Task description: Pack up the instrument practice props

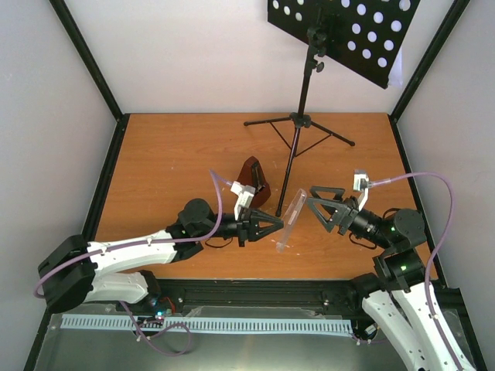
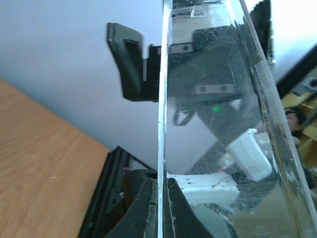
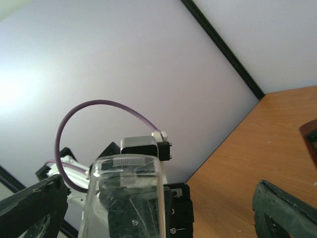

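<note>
My right gripper grabs the clear plastic cover [image 1: 290, 219] by its long side edges next, leaving its hollow side free to fit the metronome.
My left gripper [image 1: 277, 226] is shut on the edge of the metronome's clear plastic cover [image 1: 290, 219] and holds it above the table. In the left wrist view the gripper [image 2: 162, 182] pinches the thin edge of the cover [image 2: 213, 124]. My right gripper [image 1: 311, 198] is open, just right of the cover and apart from it. In the right wrist view the cover [image 3: 126, 198] stands between its spread fingers [image 3: 285, 208]. The red-brown metronome [image 1: 254, 182] stands uncovered behind my left gripper. The black music stand [image 1: 298, 124] rises at the back, its perforated desk [image 1: 340, 31] overhead. A white page corner [image 1: 396, 75] peeks out behind the desk.
The stand's tripod legs [image 1: 332, 137] spread over the back middle of the wooden table [image 1: 170, 154]. Black frame posts [image 1: 93, 66] and white walls enclose the cell. A grey cable duct [image 1: 201, 325] runs along the near edge.
</note>
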`<state>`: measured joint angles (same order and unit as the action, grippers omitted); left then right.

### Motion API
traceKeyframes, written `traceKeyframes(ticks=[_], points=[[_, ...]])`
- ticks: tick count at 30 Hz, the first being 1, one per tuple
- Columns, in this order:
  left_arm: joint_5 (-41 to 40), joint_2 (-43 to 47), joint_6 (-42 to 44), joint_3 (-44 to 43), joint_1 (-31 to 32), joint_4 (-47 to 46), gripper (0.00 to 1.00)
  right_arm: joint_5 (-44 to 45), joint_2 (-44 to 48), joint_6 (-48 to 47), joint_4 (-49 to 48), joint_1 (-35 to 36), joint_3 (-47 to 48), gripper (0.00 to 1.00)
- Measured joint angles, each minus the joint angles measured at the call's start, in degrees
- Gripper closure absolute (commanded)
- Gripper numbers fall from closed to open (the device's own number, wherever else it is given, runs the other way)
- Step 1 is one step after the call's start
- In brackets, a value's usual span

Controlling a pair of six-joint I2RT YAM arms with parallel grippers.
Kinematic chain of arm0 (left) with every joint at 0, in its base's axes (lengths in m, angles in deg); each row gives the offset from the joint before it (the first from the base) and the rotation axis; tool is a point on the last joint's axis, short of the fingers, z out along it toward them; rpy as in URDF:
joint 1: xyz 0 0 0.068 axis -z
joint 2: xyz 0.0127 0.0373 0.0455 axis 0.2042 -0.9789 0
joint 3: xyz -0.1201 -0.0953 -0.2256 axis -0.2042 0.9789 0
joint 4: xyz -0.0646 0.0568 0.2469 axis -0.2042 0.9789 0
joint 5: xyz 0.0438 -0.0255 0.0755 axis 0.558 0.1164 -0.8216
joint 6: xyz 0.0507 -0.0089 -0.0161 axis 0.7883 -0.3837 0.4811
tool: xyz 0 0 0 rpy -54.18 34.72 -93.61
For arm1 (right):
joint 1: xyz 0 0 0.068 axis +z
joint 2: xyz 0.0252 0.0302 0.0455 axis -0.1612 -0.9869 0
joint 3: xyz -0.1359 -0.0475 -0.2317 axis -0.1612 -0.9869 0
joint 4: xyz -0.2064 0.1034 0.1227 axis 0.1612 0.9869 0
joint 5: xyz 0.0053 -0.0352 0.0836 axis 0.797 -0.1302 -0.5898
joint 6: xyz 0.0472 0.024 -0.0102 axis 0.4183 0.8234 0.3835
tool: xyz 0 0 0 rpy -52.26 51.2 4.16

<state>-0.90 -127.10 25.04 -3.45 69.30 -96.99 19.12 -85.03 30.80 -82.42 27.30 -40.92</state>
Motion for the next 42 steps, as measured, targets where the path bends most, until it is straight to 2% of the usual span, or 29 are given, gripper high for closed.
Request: traceKeyframes(ticks=[5, 13, 18, 25, 33, 38, 39, 40, 42], points=[[3.3, -1.3, -1.2, -0.3, 0.0, -4.1, 1.0, -3.4, -1.3, 3.7, -4.7, 0.0, 0.0, 0.07], [4.5, -2.4, -1.9, -1.7, 0.0, -4.8, 1.0, -6.5, -0.9, 6.8, -9.9, 0.3, 0.0, 0.02], [4.4, -2.7, -2.0, -2.3, 0.0, -4.7, 1.0, -6.8, -1.8, 6.8, -11.4, 3.6, 0.0, 0.02], [3.9, -3.8, -2.0, -3.3, 0.0, -4.5, 1.0, -3.5, -4.8, 3.2, -10.0, 12.3, -0.1, 0.23], [4.0, -3.8, -2.0, -3.4, 0.0, -4.7, 1.0, 0.2, -5.2, 0.3, -9.0, 14.7, -0.3, 0.43], [4.0, -3.8, -2.0, -3.5, 0.0, -4.3, 0.99, 1.1, -4.6, -0.3, -8.4, 14.9, -0.6, 0.47], [4.0, -3.8, -2.0, -3.5, 0.0, -4.2, 0.89, 1.3, -4.3, -0.3, -8.4, 14.9, -0.8, 0.47], [4.0, -3.9, -1.9, -3.6, 0.0, -3.9, 0.74, 1.5, -4.0, -0.4, -8.4, 14.9, -1.1, 0.47], [2.8, -3.9, -2.1, -3.8, 0.0, -2.3, 0.38, 1.7, -3.5, -1.2, -8.1, 15.0, -1.6, 0.47]])
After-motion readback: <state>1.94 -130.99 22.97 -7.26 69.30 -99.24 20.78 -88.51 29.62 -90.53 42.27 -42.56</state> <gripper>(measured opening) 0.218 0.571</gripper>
